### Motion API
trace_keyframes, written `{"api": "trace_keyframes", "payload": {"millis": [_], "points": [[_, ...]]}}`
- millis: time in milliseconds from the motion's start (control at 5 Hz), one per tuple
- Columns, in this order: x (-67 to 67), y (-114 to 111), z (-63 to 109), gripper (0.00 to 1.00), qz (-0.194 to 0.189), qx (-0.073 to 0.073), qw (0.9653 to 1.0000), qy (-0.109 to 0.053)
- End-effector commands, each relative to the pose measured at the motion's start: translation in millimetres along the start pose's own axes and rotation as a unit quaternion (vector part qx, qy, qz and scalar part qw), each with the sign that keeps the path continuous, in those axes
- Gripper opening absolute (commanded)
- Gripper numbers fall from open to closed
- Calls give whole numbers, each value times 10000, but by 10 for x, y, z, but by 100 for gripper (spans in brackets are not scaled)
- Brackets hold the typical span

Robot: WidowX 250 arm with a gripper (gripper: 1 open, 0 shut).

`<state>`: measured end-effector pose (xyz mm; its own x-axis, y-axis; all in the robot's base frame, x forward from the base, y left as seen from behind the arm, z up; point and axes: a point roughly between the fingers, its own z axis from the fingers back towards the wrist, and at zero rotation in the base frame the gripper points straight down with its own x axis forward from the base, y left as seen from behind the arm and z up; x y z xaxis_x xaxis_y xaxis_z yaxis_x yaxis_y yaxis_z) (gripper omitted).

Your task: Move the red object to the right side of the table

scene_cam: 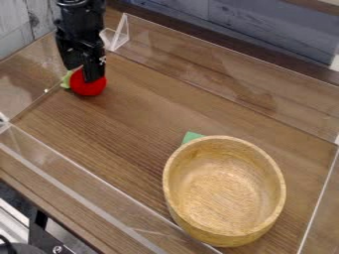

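I should next grab the red object by its round upper body (87,78), then move it to the table's other side.
The red object (87,86), a small round ball with a bit of green at its left side, lies on the table (172,99) near the far left corner. My black gripper (83,70) hangs directly over it, jaws open, the fingertips straddling the ball's top. The ball rests on the wood and its upper part is partly covered by the fingers.
A large light wooden bowl (224,189) stands at the near right, with a small green piece (192,138) peeking out behind its rim. Low clear acrylic walls (79,198) border the tabletop on all sides.
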<state>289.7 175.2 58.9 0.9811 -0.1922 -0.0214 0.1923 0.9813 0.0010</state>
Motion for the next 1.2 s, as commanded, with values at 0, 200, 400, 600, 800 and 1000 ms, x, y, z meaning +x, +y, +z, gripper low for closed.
{"api": "trace_keyframes", "payload": {"millis": [0,200,400,600,800,1000], "points": [[67,262,52,100,130,173,9997,-143],[50,428,-56,100,325,127,9994,-83],[11,457,-166,100,156,101,9998,-38],[-25,458,-271,100,-3,78,10000,1],[-27,448,-284,100,819,32,9966,39],[-20,436,-300,100,1625,-5,9867,78]]}}
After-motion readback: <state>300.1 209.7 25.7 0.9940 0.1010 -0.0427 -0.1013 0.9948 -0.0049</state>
